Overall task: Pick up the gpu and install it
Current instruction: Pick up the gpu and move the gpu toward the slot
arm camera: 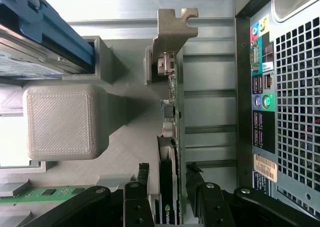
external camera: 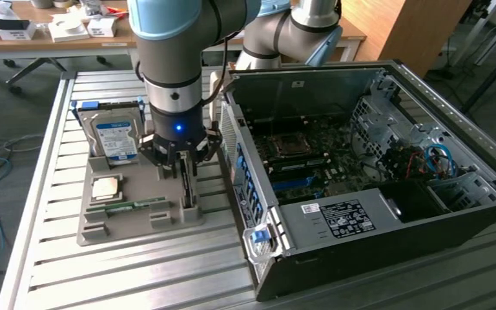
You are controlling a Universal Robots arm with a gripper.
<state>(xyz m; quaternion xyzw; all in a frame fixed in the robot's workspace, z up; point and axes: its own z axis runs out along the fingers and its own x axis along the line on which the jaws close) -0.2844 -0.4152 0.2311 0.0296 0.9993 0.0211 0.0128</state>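
Observation:
The grey holder's slot [external camera: 189, 212] surrounds the GPU's lower edge. My gripper should next grab the GPU's upper edge along its black cooler [external camera: 185, 170] to install the GPU.
The gpu [arm camera: 172, 112] stands on edge in a slot of the grey holder [external camera: 136, 223], a thin dark board with a tan-grey metal bracket [arm camera: 175, 29] at its far end. In the exterior view the gpu [external camera: 186, 188] sits at the holder's side nearest the computer case. My gripper [external camera: 183, 166] has come down over it from above. In the wrist view my gripper [arm camera: 168, 189] is open and straddles the card. One black finger [arm camera: 142, 184] is on each side, with a small gap to the board. Nothing is held.
On the same holder are a silver blue-labelled hard drive [external camera: 114, 135], a green memory stick [external camera: 127, 206] and a square chip [external camera: 108, 187]. The open computer case [external camera: 360, 161] lies right beside the holder, its rear ports [arm camera: 260, 87] close to the card. All rests on a slatted metal table [external camera: 144, 278].

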